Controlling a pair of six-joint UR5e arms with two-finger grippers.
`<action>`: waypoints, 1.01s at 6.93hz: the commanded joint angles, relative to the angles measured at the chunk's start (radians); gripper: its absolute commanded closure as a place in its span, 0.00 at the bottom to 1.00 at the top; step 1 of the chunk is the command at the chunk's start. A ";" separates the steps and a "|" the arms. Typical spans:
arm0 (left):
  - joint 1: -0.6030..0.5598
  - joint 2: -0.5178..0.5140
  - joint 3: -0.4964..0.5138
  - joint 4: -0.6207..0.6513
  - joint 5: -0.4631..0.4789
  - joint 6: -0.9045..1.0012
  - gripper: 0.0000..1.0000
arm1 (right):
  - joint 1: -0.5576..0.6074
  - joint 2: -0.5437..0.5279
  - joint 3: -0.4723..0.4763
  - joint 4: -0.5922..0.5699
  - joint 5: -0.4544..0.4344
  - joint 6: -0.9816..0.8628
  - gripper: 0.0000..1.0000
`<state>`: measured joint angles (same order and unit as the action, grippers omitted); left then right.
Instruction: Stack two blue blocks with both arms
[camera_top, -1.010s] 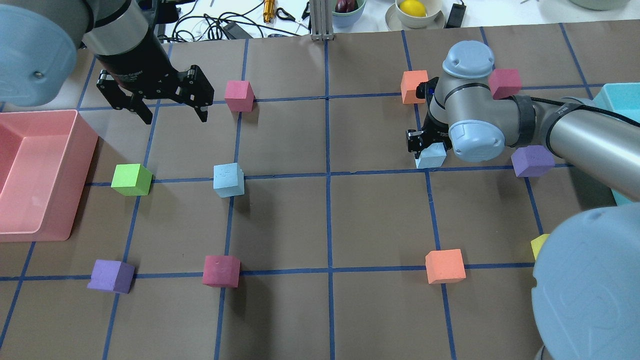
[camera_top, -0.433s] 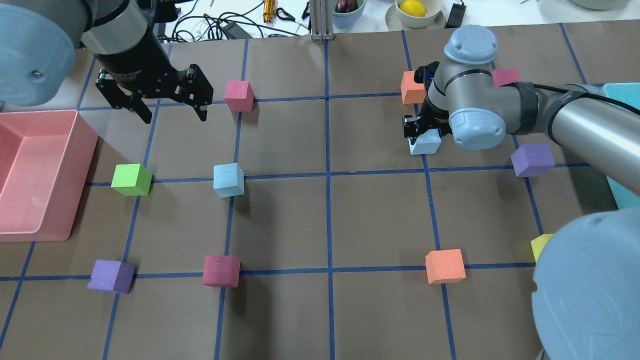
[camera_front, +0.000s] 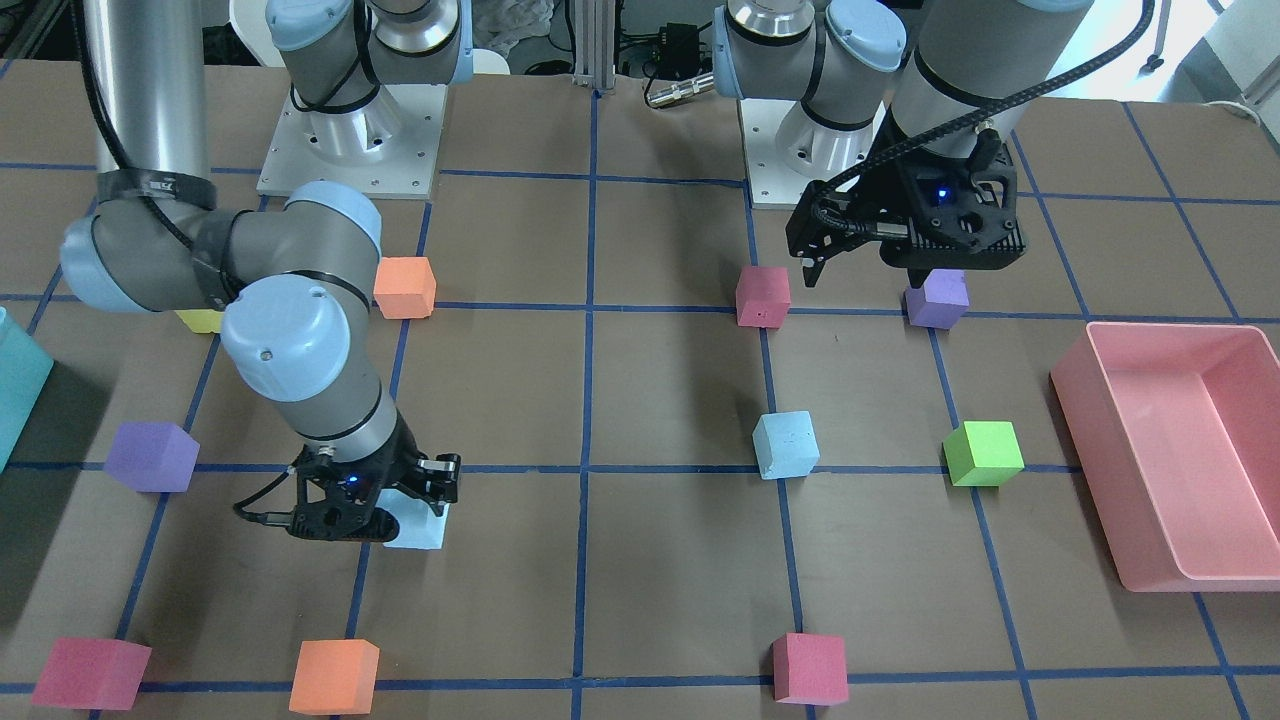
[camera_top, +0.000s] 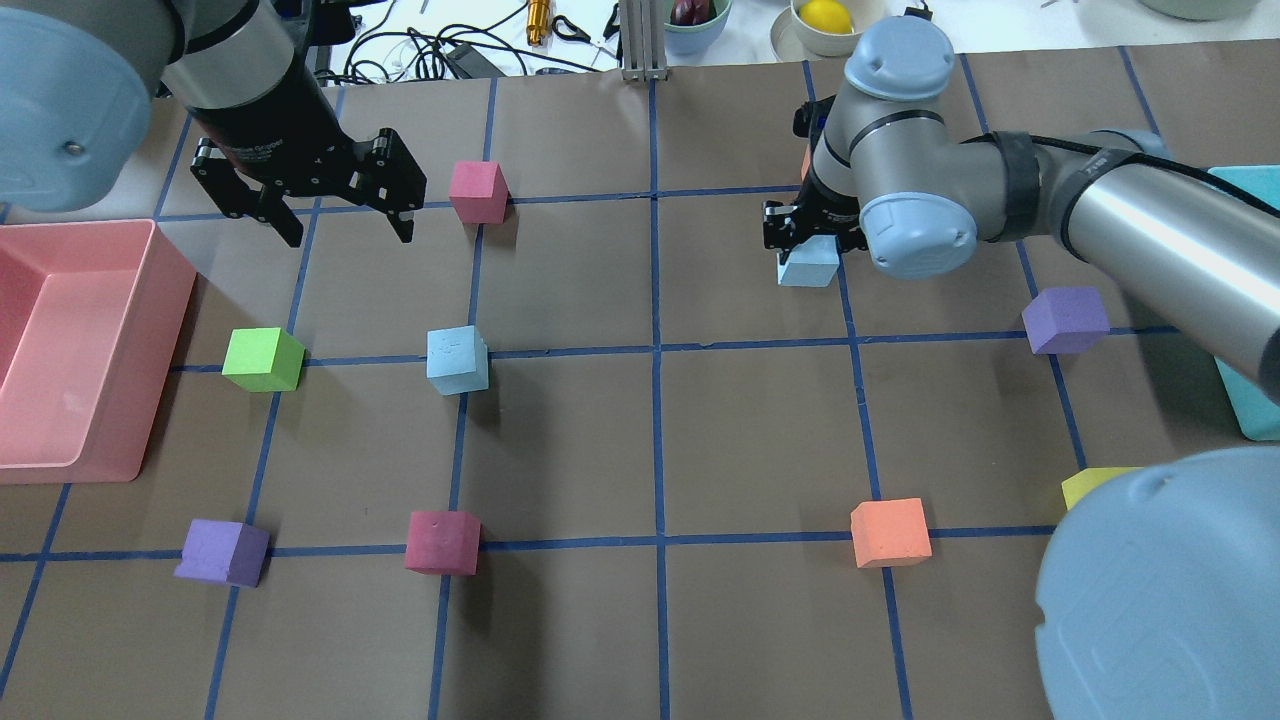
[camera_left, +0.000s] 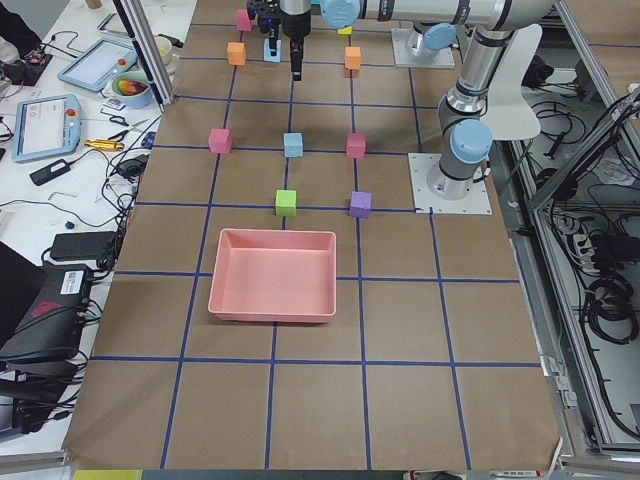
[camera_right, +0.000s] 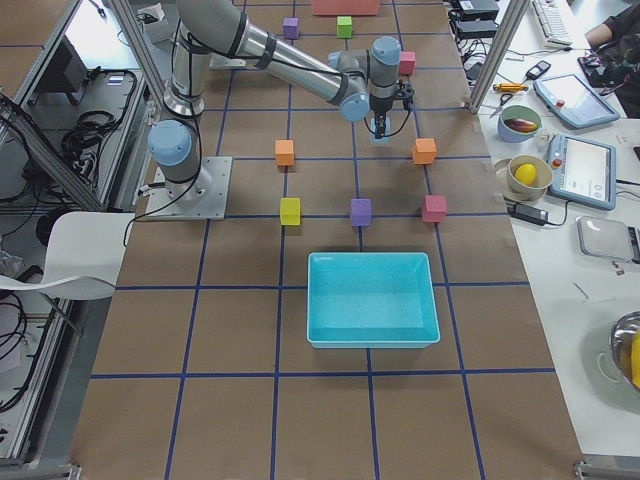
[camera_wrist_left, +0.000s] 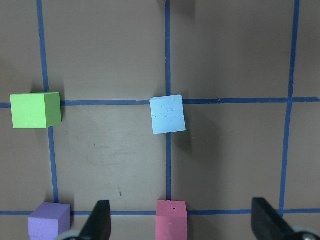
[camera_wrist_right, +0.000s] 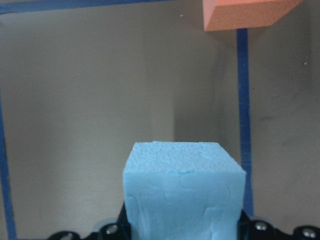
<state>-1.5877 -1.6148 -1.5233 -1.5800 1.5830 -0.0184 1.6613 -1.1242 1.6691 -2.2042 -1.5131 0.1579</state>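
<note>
My left gripper should next grab the resting blue block's sides, so its bottom can rest on the other blue block (camera_front: 414, 524).
One pale blue block (camera_top: 458, 360) sits on the table at a grid crossing; it also shows in the front view (camera_front: 786, 445) and the left wrist view (camera_wrist_left: 168, 114). My right gripper (camera_top: 803, 238) is shut on the other blue block (camera_top: 808, 266) and holds it just off the table; the block also shows in the front view (camera_front: 417, 527) and fills the lower right wrist view (camera_wrist_right: 185, 195). My left gripper (camera_top: 350, 236) is open and empty. It hangs high above the table, beyond and left of the resting blue block, with both fingers (camera_wrist_left: 100, 222) visible.
A pink bin (camera_top: 70, 440) stands at the left edge and a teal bin (camera_top: 1245, 195) at the right. Green (camera_top: 262, 358), pink (camera_top: 478, 190), crimson (camera_top: 442, 542), orange (camera_top: 890, 532), yellow (camera_top: 1085, 485) and purple (camera_top: 1066, 320) (camera_top: 222, 552) cubes are scattered on the grid.
My right gripper has carried its blue block toward the far side of the table and leftward toward the centre. The left arm and the resting blue block have not moved.
</note>
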 joint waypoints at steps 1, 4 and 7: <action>0.000 0.001 -0.002 0.000 0.000 0.000 0.00 | 0.125 0.026 -0.040 0.014 0.001 0.189 1.00; 0.000 0.001 -0.003 -0.002 0.000 0.000 0.00 | 0.280 0.064 -0.038 0.015 -0.002 0.365 1.00; 0.000 0.001 -0.008 0.000 0.000 0.000 0.00 | 0.293 0.075 -0.029 0.020 -0.015 0.365 0.48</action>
<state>-1.5877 -1.6138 -1.5293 -1.5801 1.5831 -0.0184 1.9503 -1.0487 1.6371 -2.1853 -1.5238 0.5206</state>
